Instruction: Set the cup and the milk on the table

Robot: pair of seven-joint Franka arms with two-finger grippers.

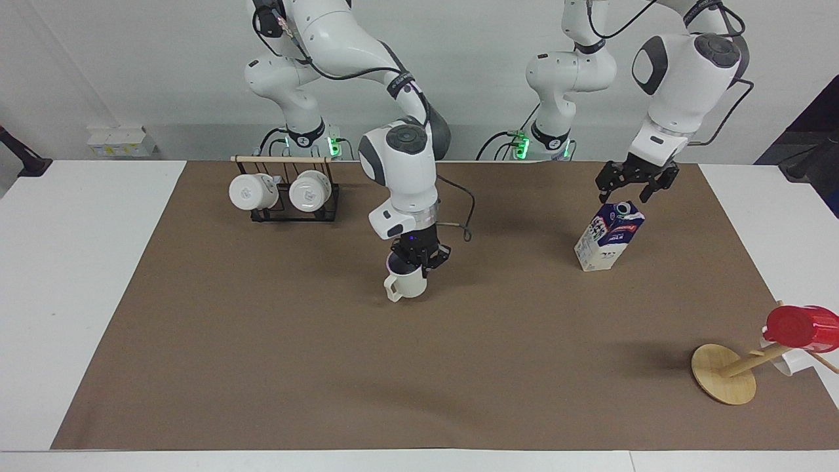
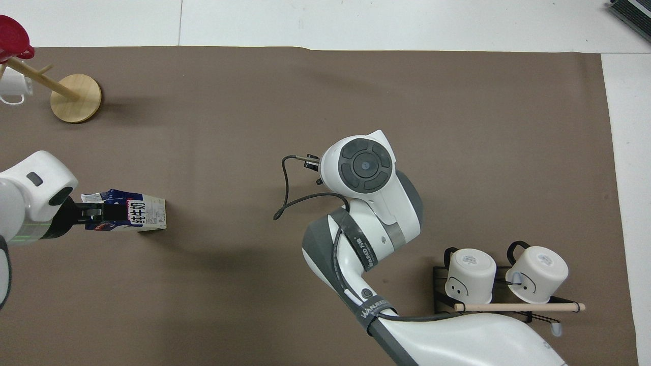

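Note:
I will grab the milk carton by its blue top [image 2: 115, 196] with my left gripper next. Then I can put it on the brown sheet [image 2: 238, 183] beside the cup.
The cream cup [image 1: 408, 286] hangs upright from my right gripper [image 1: 417, 259], which is shut on its rim, low over the middle of the brown sheet [image 1: 419, 380] of the table. In the overhead view the right arm's wrist [image 2: 363, 168] hides the cup. The milk [image 1: 609, 237] stands on the sheet toward the left arm's end and also shows in the overhead view [image 2: 140, 215]. My left gripper [image 1: 633, 189] is open just above the carton's top, with its fingers spread. In the overhead view the left gripper [image 2: 94, 216] covers the carton's spout end.
A black wire rack [image 1: 285, 211] with two white mugs [image 2: 470, 274] stands near the robots at the right arm's end. A wooden mug tree [image 1: 723, 375] with a red cup [image 1: 801, 326] and a white mug [image 2: 12, 87] stands at the left arm's end, farther from the robots.

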